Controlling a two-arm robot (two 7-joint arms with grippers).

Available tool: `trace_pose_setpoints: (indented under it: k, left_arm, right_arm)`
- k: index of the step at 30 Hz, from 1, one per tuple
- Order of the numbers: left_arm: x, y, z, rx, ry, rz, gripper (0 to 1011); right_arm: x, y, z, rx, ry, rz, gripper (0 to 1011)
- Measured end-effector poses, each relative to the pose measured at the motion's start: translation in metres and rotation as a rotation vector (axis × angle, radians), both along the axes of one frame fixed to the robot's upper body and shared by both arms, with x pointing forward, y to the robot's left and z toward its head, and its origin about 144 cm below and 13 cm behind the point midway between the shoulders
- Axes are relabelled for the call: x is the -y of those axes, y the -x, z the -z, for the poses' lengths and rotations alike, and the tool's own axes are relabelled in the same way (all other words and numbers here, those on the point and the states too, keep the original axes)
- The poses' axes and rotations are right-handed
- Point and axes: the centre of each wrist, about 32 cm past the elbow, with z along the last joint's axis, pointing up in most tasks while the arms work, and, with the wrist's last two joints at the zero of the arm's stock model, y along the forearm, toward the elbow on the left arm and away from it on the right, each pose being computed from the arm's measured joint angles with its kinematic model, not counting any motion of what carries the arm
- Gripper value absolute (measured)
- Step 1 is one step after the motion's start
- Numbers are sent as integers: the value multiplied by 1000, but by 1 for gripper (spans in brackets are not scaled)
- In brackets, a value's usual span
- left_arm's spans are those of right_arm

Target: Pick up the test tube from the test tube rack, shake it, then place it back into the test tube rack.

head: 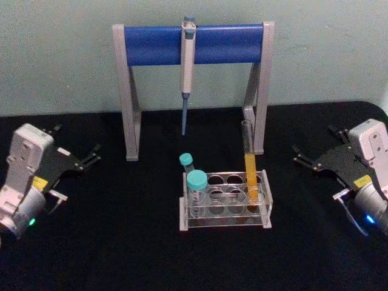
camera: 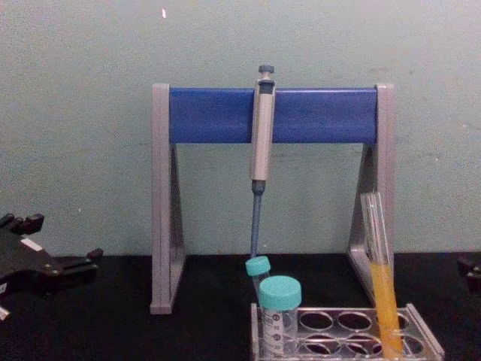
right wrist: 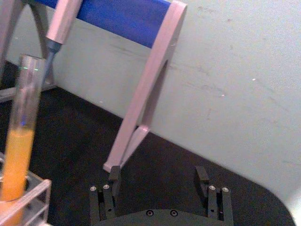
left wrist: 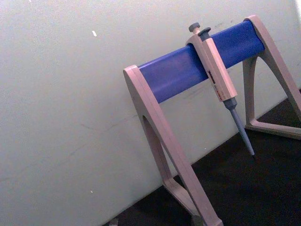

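The test tube needs to be lifted out and shaken, so my right gripper should next grab its glass body around the liquid's top (camera: 382, 265) (right wrist: 21, 130).
The test tube (head: 248, 162), a long clear glass tube part-filled with orange-yellow liquid, stands upright in a right-hand hole of the clear test tube rack (head: 225, 209) at the table's middle. It also appears in the chest view as the test tube (camera: 381, 282) in the rack (camera: 425, 338), and in the right wrist view as the test tube (right wrist: 19, 141). My left gripper (head: 77, 141) is held open above the table far left of the rack. To the rack's right, my right gripper (head: 313, 141) is open and empty, its fingers (right wrist: 114, 175) apart from the tube.
Two teal-capped tubes (head: 196, 182) stand in the rack's left holes. Behind the rack rises a grey-and-blue pipette stand (head: 193, 43) with a pipette (head: 187, 66) hanging from its bar. A black mat (head: 121, 242) covers the table, with a pale wall behind.
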Motion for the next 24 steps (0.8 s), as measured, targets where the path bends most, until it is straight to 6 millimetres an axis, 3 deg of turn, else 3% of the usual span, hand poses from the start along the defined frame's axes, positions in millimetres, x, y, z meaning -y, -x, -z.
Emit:
trace_pose_setpoints:
  k: [14,24]
  left_arm:
    - [0,0,0,0,0,0,1001]
    - [0,0,0,0,0,0,1001]
  right_arm:
    - [-13,16,-7,-84,-158,-136,1000]
    - [-24,15,-15,-132,-218,-236,1000]
